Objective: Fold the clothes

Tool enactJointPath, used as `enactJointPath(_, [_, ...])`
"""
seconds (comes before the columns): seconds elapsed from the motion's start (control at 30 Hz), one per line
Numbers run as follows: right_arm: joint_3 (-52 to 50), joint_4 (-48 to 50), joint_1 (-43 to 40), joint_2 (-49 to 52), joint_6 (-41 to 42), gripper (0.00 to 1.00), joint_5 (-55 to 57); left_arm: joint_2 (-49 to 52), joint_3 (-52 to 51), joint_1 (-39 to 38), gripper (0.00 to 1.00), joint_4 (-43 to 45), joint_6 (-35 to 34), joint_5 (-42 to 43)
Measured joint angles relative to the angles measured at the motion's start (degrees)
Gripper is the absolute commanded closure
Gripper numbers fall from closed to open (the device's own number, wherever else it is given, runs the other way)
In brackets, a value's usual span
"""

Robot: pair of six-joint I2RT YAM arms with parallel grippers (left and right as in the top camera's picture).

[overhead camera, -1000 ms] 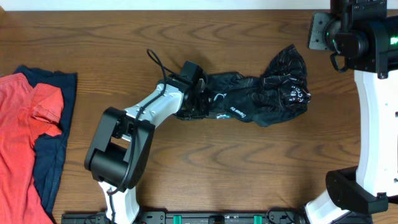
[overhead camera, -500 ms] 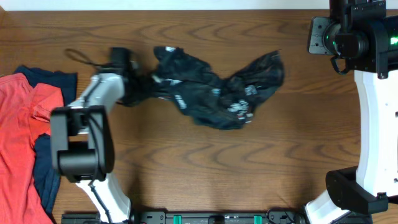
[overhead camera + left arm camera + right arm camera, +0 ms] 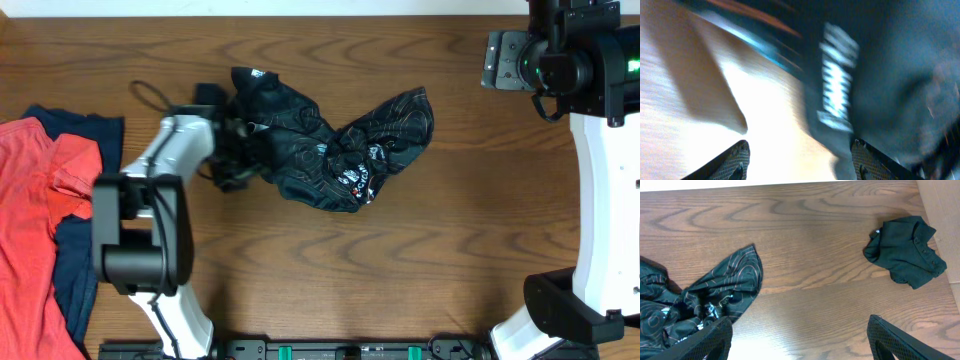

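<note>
My left gripper grabs the crumpled black jersey by its edge facing the red top [image 3: 252,138] [image 3: 826,129] next, so my right gripper spreads its far side for folding.
The black jersey [image 3: 320,140] with fine wavy lines lies crumpled in the middle of the table. It also shows at the lower left of the right wrist view [image 3: 715,300]. My left gripper [image 3: 228,150] sits at the jersey's left edge. In the blurred left wrist view it [image 3: 800,150] stands open over bare wood, with dark jersey cloth [image 3: 890,75] reaching in beside the right finger [image 3: 860,155]. My right gripper [image 3: 800,325] hangs open high above bare table, well to the right of the jersey. A red top [image 3: 40,220] lies on a navy top [image 3: 95,190] at the left edge.
A small dark buttoned garment [image 3: 905,250] lies bunched on the wood at the right of the right wrist view. The right arm's white column [image 3: 600,200] stands along the table's right side. The left arm's base [image 3: 235,348] stands near the front edge.
The left gripper pulled the jersey leftward across the table, then opened and let it go. The jersey now lies further left in a different heap. The right gripper opened wider.
</note>
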Motion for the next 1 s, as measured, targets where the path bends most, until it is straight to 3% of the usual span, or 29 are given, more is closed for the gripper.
enactJointPath(0.27, [0.0, 0.0, 0.0, 0.0, 0.0, 0.17, 0.0, -5.6, 0.0, -8.9, 0.33, -1.0, -1.8, 2.1])
enactJointPath(0.73, [0.0, -0.3, 0.0, 0.0, -0.1, 0.17, -2.2, -5.6, -1.7, -9.9, 0.31, 0.4, -3.5, 2.4])
enactJointPath(1.0, [0.0, -0.6, 0.0, 0.0, -0.1, 0.17, -2.6, -5.4, -7.8, -9.9, 0.27, 4.8, -3.5, 2.2])
